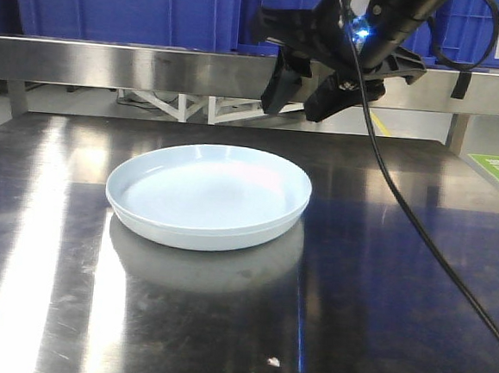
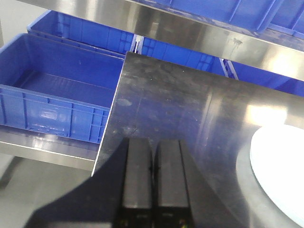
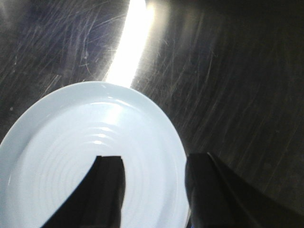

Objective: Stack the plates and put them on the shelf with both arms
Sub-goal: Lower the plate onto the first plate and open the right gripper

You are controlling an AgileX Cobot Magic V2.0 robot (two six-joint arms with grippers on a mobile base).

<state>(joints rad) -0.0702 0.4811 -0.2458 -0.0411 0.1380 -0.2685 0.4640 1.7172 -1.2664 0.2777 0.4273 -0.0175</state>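
My right gripper needs to grab the stacked plates by their nested rims next, so that it can put them together on the shelf (image 1: 155,68).
The pale bluish-white plates (image 1: 207,196) rest on the steel table (image 1: 393,336) near its middle. A second rim line runs just under the top rim, as of one dish nested in the other. My right gripper (image 1: 304,91) hangs open above and behind the plates' far right edge. In the right wrist view its jaws (image 3: 154,159) straddle the plate rim (image 3: 178,137), clear of it. My left gripper (image 2: 154,142) is shut on nothing over bare table, with the plate edge (image 2: 280,175) off to its right.
A steel shelf rail (image 1: 112,63) crosses behind the table, with blue bins (image 1: 117,3) beyond. The right arm's black cable (image 1: 419,226) trails across the table's right side. More blue bins (image 2: 47,95) sit past the table's edge (image 2: 111,118).
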